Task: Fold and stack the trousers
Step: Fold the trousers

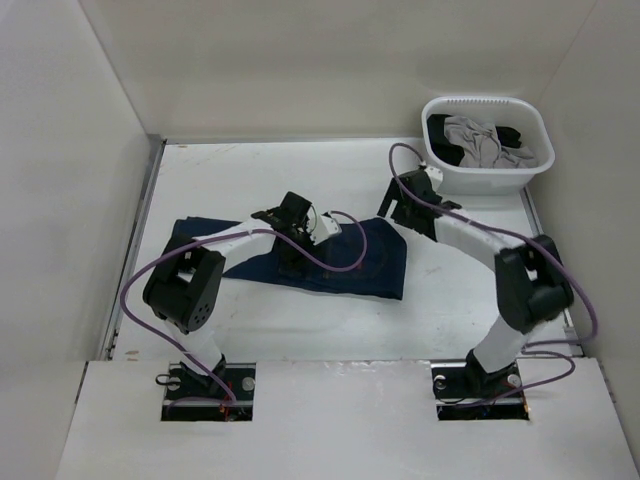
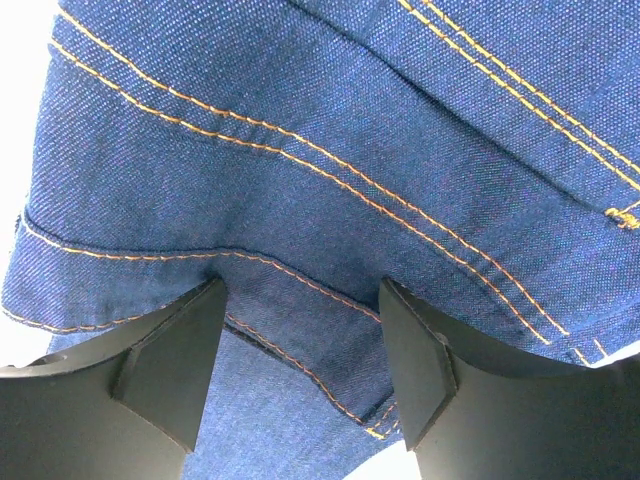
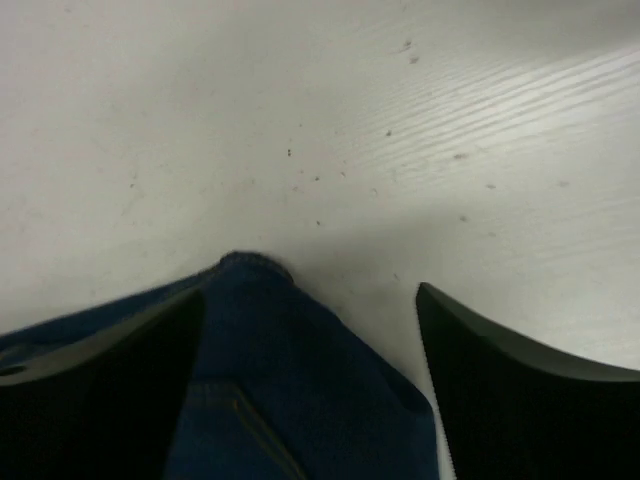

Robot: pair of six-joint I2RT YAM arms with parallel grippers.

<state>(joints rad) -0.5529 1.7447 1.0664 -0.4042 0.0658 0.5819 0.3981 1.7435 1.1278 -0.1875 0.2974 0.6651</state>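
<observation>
One end of the dark navy jeans needs to be folded over the rest. My right gripper should next grab the jeans [image 1: 383, 227] [image 3: 284, 318] near the middle of their right end to do that.
The dark navy jeans [image 1: 365, 265] lie spread on the white table, reaching from the left side to the centre. My left gripper [image 1: 283, 218] hangs low over their middle. In the left wrist view it is open [image 2: 300, 340], and the denim with orange stitching [image 2: 330, 140] fills the frame under both fingers. My right gripper [image 1: 397, 210] is at the jeans' far right corner. In the right wrist view it is open [image 3: 310, 350], with a dark denim corner [image 3: 270, 350] lying between its fingers. No tan patch shows.
A white laundry basket [image 1: 480, 180] stands at the back right, holding a light grey garment [image 1: 475, 138] and a black garment [image 1: 515, 135]. White walls close in the table on the left, back and right. Purple cables loop off both arms.
</observation>
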